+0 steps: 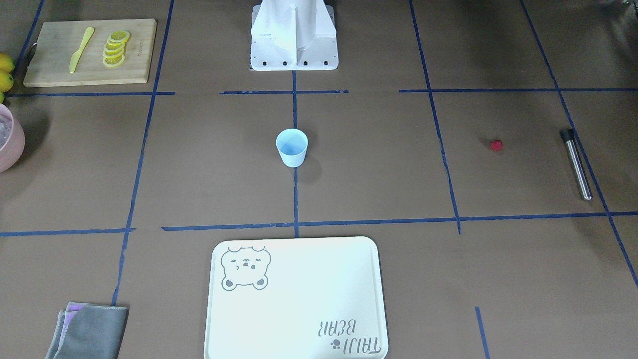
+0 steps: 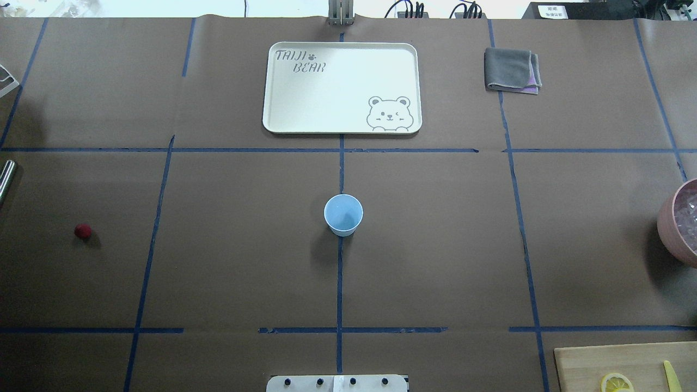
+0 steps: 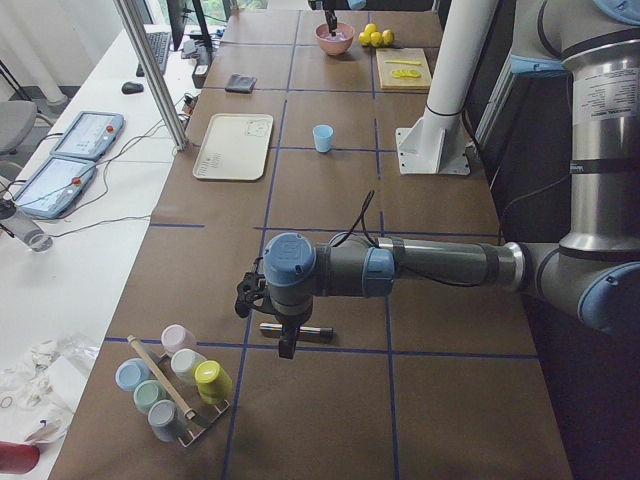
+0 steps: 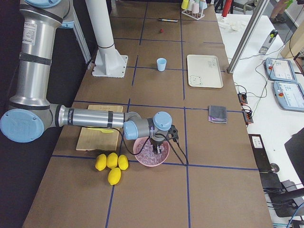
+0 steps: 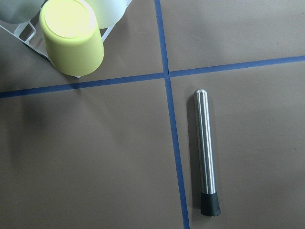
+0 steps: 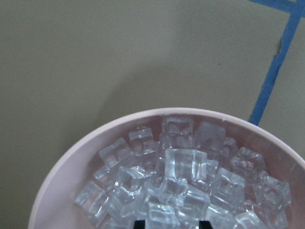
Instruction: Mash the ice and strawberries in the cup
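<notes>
The pale blue cup point(image 1: 292, 147) needs to be filled with ice for mashing. My right gripper will next grab a clear ice cube by its flat sides.
The pale blue cup point(image 1: 292, 147) stands upright at the table's middle, also in the overhead view point(image 2: 343, 215). The red strawberry point(image 1: 496, 145) lies alone on the table on my left side point(image 2: 83, 231). Several clear ice cubes point(image 6: 186, 167) fill the pink bowl point(image 6: 71, 157) at my far right point(image 2: 667, 223). My right gripper point(image 6: 171, 224) hangs just over the ice with its dark fingertips point(image 6: 139, 223) apart, empty. My left gripper point(image 3: 288, 345) hovers above a steel muddler point(image 5: 205, 152); I cannot tell whether it is open or shut.
A cream bear tray point(image 2: 342, 87) lies beyond the cup, with a grey folded cloth point(image 2: 512, 69) beside it. A wooden board point(image 1: 89, 52) holds lemon slices point(image 1: 115, 48) and a yellow knife point(image 1: 81, 49). Whole lemons point(image 4: 111, 164) lie beside the bowl. A rack of pastel cups point(image 3: 175, 385) stands by the muddler.
</notes>
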Tool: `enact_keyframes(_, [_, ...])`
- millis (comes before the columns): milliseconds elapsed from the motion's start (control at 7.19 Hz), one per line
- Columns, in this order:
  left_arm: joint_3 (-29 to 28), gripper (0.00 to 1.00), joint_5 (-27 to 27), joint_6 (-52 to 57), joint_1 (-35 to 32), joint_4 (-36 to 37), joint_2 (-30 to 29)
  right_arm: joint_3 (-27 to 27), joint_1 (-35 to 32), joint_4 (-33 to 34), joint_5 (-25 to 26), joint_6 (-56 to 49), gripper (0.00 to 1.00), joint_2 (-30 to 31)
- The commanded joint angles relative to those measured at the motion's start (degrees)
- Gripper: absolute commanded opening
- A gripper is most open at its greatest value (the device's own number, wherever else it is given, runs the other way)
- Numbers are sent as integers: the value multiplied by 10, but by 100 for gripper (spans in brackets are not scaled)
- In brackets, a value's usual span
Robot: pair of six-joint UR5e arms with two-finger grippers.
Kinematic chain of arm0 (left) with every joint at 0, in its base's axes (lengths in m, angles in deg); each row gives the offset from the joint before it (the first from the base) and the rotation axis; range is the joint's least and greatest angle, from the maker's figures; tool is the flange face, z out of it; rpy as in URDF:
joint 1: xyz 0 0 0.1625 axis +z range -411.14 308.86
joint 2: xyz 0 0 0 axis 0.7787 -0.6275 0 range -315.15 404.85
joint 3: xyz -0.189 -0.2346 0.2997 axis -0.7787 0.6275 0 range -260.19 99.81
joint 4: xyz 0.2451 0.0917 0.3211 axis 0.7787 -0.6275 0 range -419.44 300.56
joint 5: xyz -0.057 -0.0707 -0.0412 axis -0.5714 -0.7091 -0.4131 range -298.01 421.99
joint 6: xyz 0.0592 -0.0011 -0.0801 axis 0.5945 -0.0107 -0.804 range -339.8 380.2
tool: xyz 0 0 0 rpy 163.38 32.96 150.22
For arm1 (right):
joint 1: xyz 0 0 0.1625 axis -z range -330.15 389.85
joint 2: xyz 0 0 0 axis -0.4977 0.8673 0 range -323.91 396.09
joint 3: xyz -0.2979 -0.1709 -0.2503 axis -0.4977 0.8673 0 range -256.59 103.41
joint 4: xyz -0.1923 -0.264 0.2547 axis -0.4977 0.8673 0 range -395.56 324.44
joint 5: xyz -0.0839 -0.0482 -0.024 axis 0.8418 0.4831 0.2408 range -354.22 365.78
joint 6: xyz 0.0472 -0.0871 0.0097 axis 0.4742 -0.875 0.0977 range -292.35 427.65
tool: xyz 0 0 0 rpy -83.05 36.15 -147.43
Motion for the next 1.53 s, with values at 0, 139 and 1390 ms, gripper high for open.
enact_keyframes(0, [1, 100, 0, 0, 0, 1, -1, 0, 6, 0, 0, 3, 48, -5])
enact_keyframes(139, [1, 100, 0, 0, 0, 1, -2, 0, 7, 0, 0, 3, 48, -6])
enact_keyframes(1390, [16, 100, 0, 0, 0, 6, 4, -1, 9, -1, 1, 1, 6, -3])
